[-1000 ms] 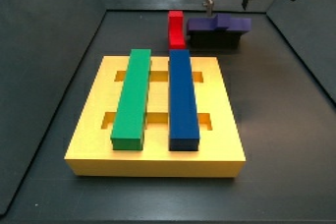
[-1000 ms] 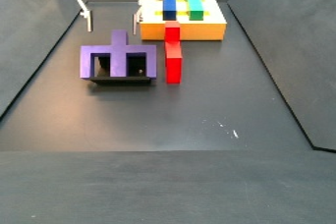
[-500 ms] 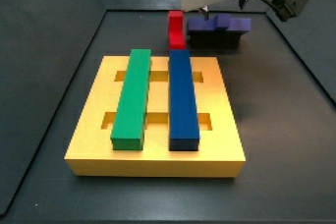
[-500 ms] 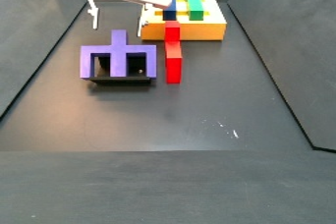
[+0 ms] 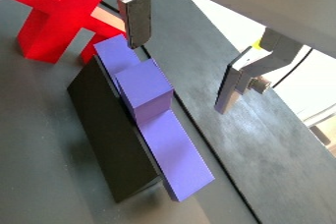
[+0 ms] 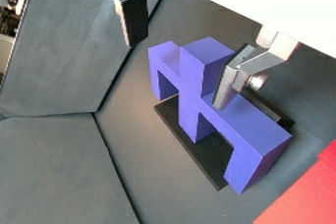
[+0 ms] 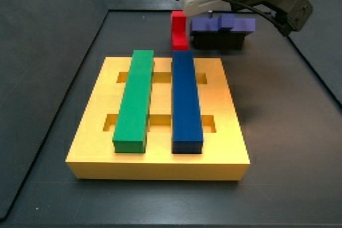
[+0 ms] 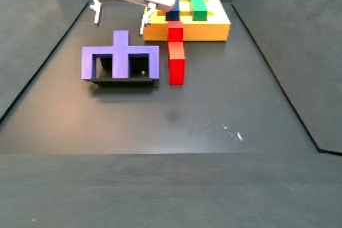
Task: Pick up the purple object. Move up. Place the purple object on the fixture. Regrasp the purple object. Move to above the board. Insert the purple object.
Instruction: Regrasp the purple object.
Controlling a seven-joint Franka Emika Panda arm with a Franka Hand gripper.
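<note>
I should next grab the purple object by its middle bar (image 5: 147, 83) with my gripper, so that I can insert the purple object into the yellow board.
The purple object (image 8: 123, 60) is a cross-shaped block standing on the black fixture (image 8: 120, 82). It shows in both side views, at the back of the floor in one (image 7: 222, 23). It also shows in both wrist views (image 5: 151, 110) (image 6: 210, 110), resting on the fixture (image 5: 112, 144) (image 6: 180, 138). My gripper (image 8: 119, 14) hangs just above and behind the purple object, open and empty. Its fingers (image 5: 136, 17) (image 6: 132, 17) stand wide apart above the piece, to either side of its middle post, not touching it. The yellow board (image 7: 94, 132) lies nearer the front.
A green bar (image 7: 134, 100) and a long dark-blue bar (image 7: 186, 100) lie in the board's slots. A red block (image 8: 175, 57) stands right beside the fixture, between it and the board (image 8: 207, 32). Dark walls edge the floor.
My gripper has shifted sideways and turned, coming over the purple object. The purple object and the fixture have not moved.
</note>
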